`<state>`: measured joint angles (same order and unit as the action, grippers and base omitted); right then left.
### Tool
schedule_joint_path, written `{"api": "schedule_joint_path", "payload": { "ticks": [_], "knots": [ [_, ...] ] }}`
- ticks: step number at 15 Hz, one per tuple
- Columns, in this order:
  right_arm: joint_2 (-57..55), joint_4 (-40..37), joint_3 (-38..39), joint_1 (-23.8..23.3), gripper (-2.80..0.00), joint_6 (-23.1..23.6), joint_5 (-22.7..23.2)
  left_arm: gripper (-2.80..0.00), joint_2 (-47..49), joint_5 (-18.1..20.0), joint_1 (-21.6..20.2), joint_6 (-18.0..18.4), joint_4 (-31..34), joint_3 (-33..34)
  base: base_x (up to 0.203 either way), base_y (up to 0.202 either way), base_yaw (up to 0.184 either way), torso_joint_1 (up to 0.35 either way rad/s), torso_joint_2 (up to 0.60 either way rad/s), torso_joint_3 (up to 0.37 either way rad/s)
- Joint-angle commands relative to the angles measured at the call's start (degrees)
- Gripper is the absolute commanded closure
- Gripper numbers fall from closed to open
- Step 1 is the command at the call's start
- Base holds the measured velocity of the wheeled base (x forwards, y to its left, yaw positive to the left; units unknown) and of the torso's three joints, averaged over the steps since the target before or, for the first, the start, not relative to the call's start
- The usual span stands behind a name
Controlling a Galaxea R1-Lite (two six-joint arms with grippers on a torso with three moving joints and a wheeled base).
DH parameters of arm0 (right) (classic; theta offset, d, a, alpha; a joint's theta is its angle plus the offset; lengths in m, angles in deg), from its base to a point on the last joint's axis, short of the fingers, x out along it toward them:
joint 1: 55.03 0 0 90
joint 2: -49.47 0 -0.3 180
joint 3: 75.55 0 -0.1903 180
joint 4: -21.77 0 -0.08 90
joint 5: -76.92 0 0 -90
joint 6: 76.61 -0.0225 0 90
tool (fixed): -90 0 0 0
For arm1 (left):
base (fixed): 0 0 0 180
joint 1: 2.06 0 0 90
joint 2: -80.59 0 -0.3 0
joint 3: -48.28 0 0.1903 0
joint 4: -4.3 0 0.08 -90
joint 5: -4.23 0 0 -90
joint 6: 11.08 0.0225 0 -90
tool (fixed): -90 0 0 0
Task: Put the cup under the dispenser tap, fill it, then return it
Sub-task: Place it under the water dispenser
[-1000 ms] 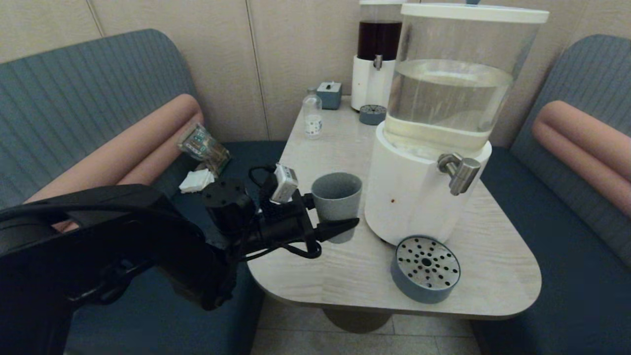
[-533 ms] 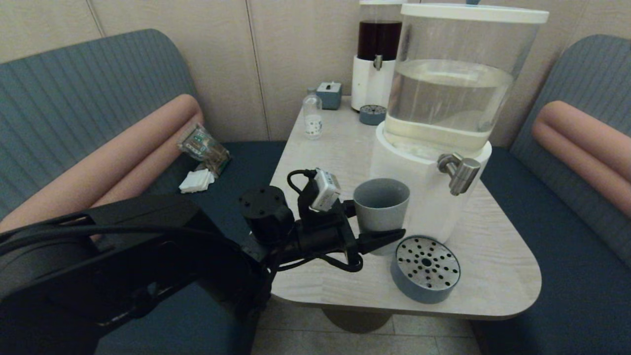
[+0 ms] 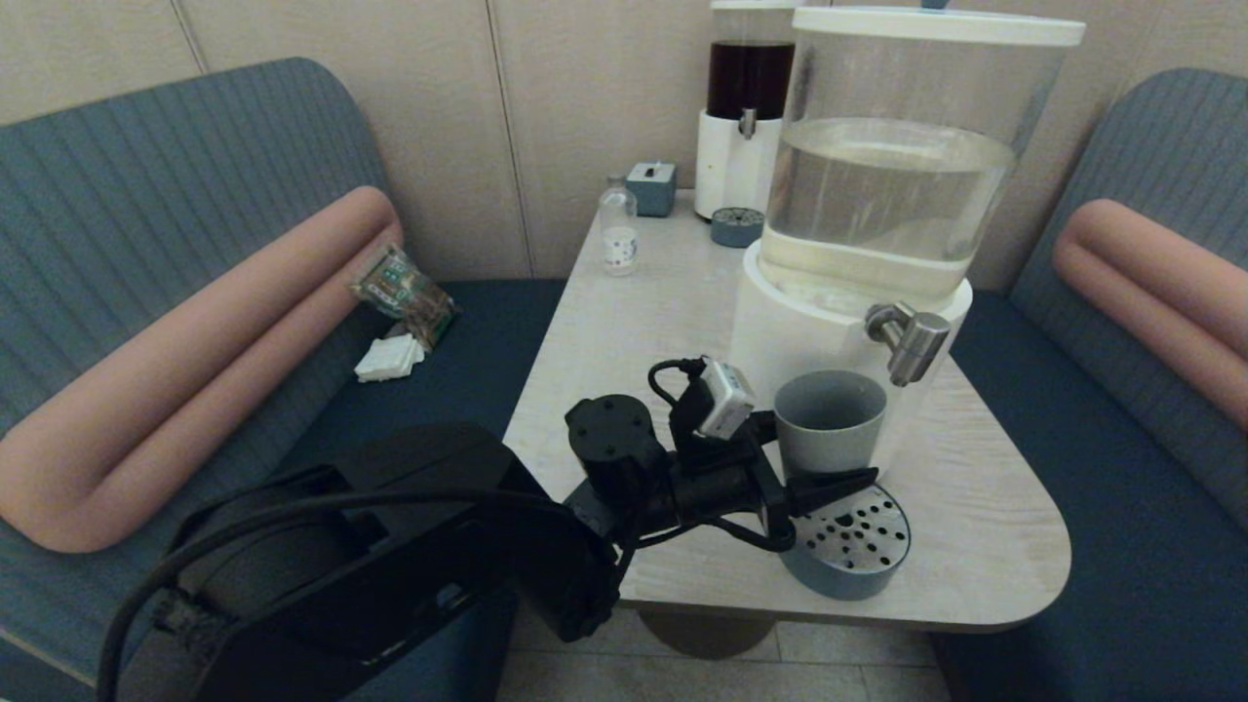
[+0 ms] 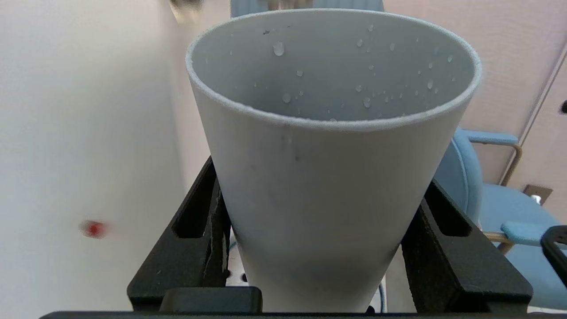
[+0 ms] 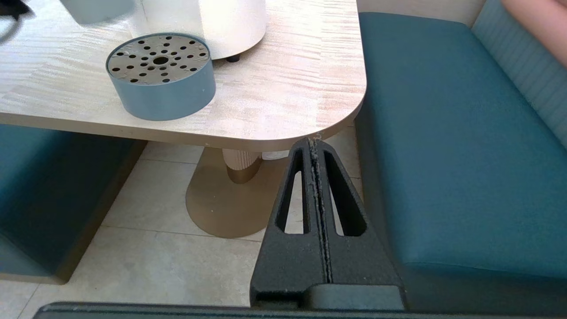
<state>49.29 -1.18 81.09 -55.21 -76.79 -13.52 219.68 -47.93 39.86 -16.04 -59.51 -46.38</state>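
Observation:
My left gripper needs to keep holding the cup, lower it about 6 cm and move it about 5 cm across, toward the middle of the drip tray, before letting go. The cup's base (image 3: 826,466) is above the perforated drip tray (image 3: 868,533), so the cup would fall if I opened now.
The grey-blue cup (image 3: 829,419) hangs upright just above the table, held in my left gripper (image 3: 837,456), whose fingers are shut on its lower body. It is beside the big white dispenser (image 3: 780,370), over the left rim of the round drip tray (image 3: 858,551). The brushed-metal dispenser tap (image 3: 909,338) is up and to the right of the cup's rim, not over its mouth. In the left wrist view the cup (image 4: 328,177) shows water drops inside, with my left gripper (image 4: 321,190) clamped on both sides. My right gripper (image 5: 315,144) is shut on nothing, parked low by the table's corner.
A dark-liquid dispenser (image 3: 746,107), a small drip tray (image 3: 737,226), a clear bottle (image 3: 617,234) and a blue box (image 3: 651,187) stand at the table's far end. Benches flank the table (image 3: 975,526). A packet (image 3: 402,292) and a white napkin (image 3: 388,359) lie on the left bench.
My left arm has carried the cup to the right, from the table's left side past the dispenser's front to the drip tray's edge near the tap.

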Motion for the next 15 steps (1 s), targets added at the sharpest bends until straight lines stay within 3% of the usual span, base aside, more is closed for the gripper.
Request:
{"api": "schedule_joint_path", "payload": {
  "ticks": [1, 15],
  "knots": [
    [0.01, 0.02, 0.0, 0.01, 0.0, 0.01, 0.0, 0.0, 3.48, -0.06, 0.65, -0.13, -0.48, -1.77, 0.0, 0.0, 0.0, 0.0, 0.0, 0.0],
    [0.01, 0.02, 0.0, 0.01, 0.0, 0.01, 0.0, 0.0, 12.21, -0.3, 0.79, -0.93, -0.48, -12.64, 0.0, 0.0, 0.0, 0.0, 0.0, 0.0]
  ]
}}
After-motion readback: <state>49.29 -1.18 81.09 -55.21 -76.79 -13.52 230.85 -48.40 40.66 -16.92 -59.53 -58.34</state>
